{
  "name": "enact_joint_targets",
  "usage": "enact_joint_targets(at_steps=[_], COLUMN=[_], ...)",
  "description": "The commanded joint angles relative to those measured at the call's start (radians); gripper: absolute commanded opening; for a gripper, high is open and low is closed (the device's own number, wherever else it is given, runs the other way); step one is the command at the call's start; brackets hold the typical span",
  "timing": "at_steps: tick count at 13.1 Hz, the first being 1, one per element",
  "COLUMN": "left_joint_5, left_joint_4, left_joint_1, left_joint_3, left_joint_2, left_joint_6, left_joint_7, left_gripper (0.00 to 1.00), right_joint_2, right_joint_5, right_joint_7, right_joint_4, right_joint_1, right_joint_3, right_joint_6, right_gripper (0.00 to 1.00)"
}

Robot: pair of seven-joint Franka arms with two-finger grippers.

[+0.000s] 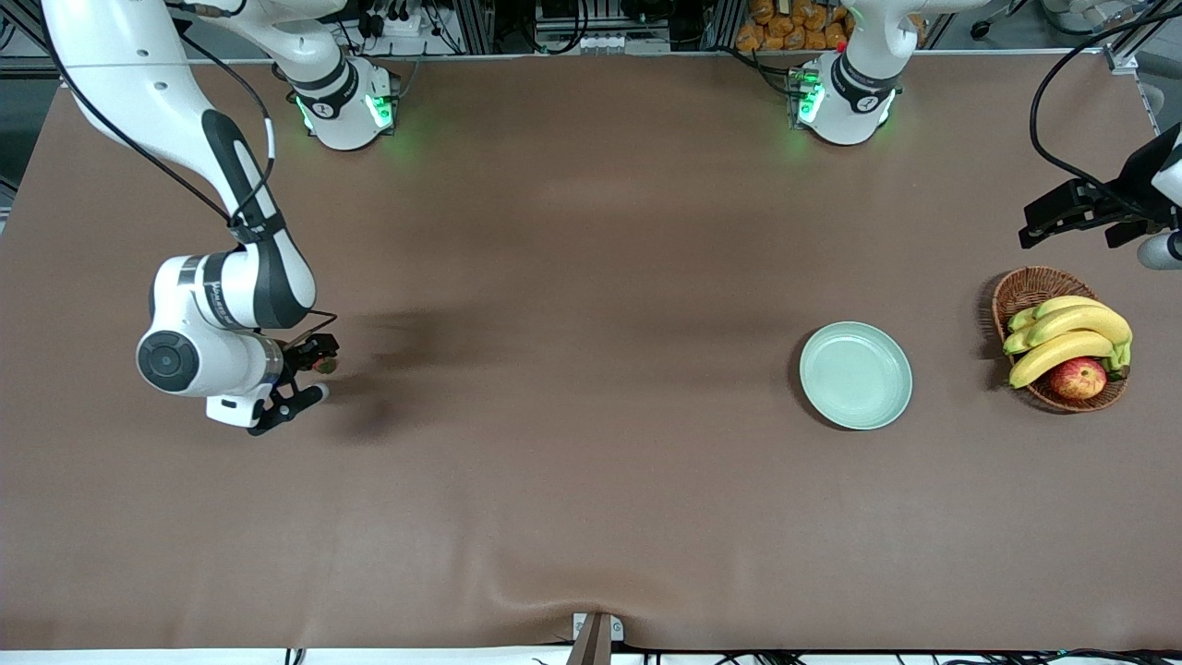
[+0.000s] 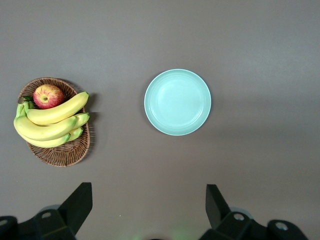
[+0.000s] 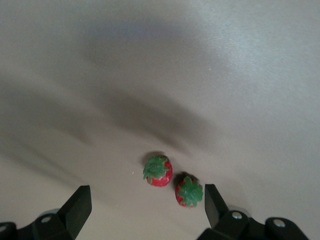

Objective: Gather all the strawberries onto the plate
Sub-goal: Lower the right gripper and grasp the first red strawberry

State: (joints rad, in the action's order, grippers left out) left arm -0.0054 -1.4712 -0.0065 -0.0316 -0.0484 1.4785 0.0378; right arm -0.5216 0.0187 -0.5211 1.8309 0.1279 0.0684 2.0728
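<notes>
My right gripper's fingers stop short of the strawberry, above the table, so my right gripper should move down about 5 cm next, and only then close on the strawberry.
Two strawberries lie side by side on the brown table in the right wrist view, one (image 3: 158, 171) and the other (image 3: 189, 192), each red with a green leafy top. Only one strawberry (image 1: 324, 365) shows in the front view, toward the right arm's end of the table. A third strawberry is out of view. My right gripper (image 1: 312, 374) is open low over them, and the second berry lies close to one fingertip (image 3: 214, 202). The mint-green plate (image 1: 856, 375) lies toward the left arm's end with nothing in it; it also shows in the left wrist view (image 2: 177, 102). My left gripper (image 1: 1036, 226) waits open and empty, high above the table.
A brown wicker basket (image 1: 1025, 291) with bananas (image 1: 1067, 337) and a red-yellow apple (image 1: 1078, 378) stands beside the plate, at the left arm's end of the table. It also shows in the left wrist view (image 2: 62, 152).
</notes>
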Motion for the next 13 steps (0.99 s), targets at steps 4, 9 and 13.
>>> enact_joint_targets(at_steps=[4, 9, 13], left_joint_5=[-0.019, -0.033, -0.031], left_joint_4=[-0.001, -0.001, 0.000], left_joint_1=[0.006, 0.007, 0.008], left_joint_3=[0.002, 0.006, 0.006], left_joint_2=[-0.010, -0.005, -0.007], left_joint_6=[0.017, 0.019, 0.020], left_joint_7=[-0.018, -0.007, -0.009], left_gripper=[1.00, 1.00, 1.00], right_joint_2=[-0.057, -0.063, -0.072], right_joint_5=[0.009, 0.010, 0.009], right_joint_7=[-0.139, -0.139, -0.139], right_joint_4=[0.015, 0.033, 0.033], right_joint_1=[-0.014, -0.013, -0.008], right_joint_3=[-0.001, -0.001, -0.001], right_joint_6=[0.064, 0.067, 0.066], right_gripper=[1.00, 1.00, 0.79])
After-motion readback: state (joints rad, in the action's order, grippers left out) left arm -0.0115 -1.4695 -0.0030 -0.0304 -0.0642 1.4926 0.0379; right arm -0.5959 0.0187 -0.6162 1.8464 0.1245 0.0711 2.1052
